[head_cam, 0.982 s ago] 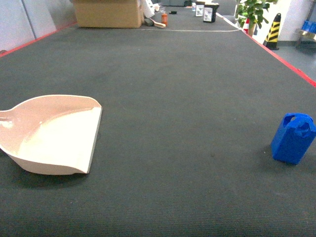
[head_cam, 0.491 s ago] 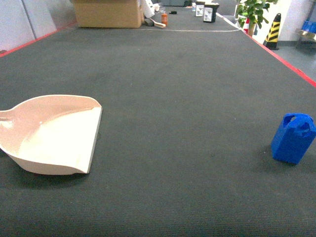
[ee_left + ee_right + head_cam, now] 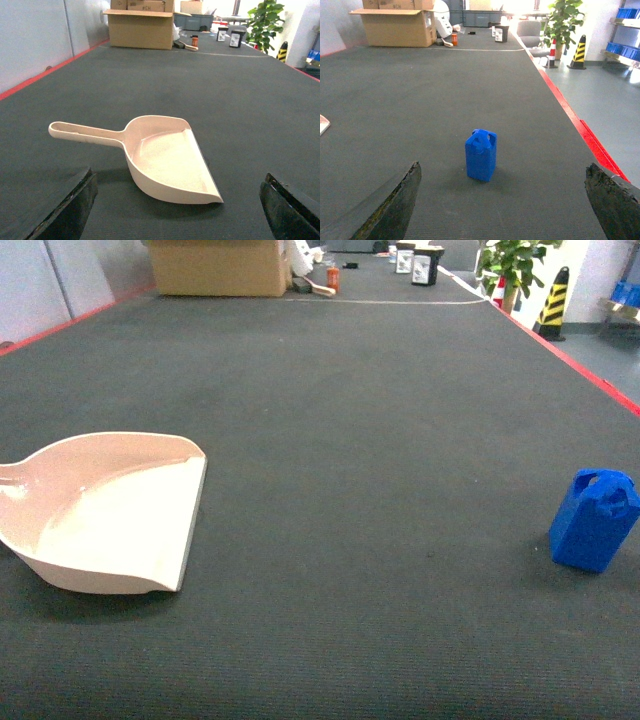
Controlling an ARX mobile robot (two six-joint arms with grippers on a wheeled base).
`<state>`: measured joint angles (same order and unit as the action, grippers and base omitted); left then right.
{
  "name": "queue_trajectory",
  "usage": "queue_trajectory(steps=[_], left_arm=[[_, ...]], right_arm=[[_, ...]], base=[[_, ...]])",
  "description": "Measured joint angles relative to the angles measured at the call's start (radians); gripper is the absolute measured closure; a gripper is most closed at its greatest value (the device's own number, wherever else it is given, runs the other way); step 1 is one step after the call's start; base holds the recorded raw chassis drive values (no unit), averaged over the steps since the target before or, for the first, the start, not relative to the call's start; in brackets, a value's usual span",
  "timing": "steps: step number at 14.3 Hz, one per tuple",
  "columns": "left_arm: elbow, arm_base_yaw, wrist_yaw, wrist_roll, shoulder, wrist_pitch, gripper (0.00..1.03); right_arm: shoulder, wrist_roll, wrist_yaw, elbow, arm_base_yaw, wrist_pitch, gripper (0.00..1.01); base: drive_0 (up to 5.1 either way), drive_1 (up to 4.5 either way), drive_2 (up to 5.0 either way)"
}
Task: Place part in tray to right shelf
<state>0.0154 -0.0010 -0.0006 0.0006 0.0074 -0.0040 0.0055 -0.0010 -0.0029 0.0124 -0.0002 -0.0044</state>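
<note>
The part needs to be carried over to the shelf, so next I will grab the cream tray [image 3: 165, 160] by its long handle [image 3: 85, 131] with my left gripper.
The cream tray [image 3: 100, 510] lies on the dark mat at the left, open lip facing right. In the left wrist view the tray [image 3: 165, 160] sits just ahead, its handle [image 3: 85, 131] pointing left. My left gripper [image 3: 177, 212] is open, short of the tray's near wall, with nothing in it. The blue part [image 3: 594, 520] stands upright at the far right. In the right wrist view the part [image 3: 481, 155] is ahead and slightly left of centre, and my right gripper [image 3: 500, 207] is open and empty behind it. A metal shelf [image 3: 625, 30] with blue crates stands far right.
A red stripe [image 3: 570, 360] edges the mat on the right, with grey floor beyond. A cardboard box [image 3: 215, 267] and small items sit at the far end. A potted plant [image 3: 512, 265] and a yellow-black cone [image 3: 552, 302] stand back right.
</note>
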Motion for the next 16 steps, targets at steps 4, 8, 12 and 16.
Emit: queue_trajectory(steps=[4, 8, 12, 16], left_arm=[[0.018, -0.003, -0.014, -0.004, 0.038, -0.082, 0.05], [0.1, 0.192, 0.241, -0.294, 0.479, 0.193, 0.05], [0.296, 0.354, 0.368, -0.597, 1.109, 0.597, 0.05], [0.541, 0.435, 0.391, -0.782, 1.65, 0.733, 0.05]], right_arm=[[0.0, 0.0, 0.0, 0.0, 0.0, 0.0, 0.03], [0.0, 0.0, 0.0, 0.0, 0.0, 0.0, 0.03], [0.0, 0.0, 0.0, 0.0, 0.0, 0.0, 0.03], [0.0, 0.0, 0.0, 0.0, 0.0, 0.0, 0.03]], base=[[0.0, 0.0, 0.0], [0.0, 0.0, 0.0], [0.0, 0.0, 0.0], [0.0, 0.0, 0.0]])
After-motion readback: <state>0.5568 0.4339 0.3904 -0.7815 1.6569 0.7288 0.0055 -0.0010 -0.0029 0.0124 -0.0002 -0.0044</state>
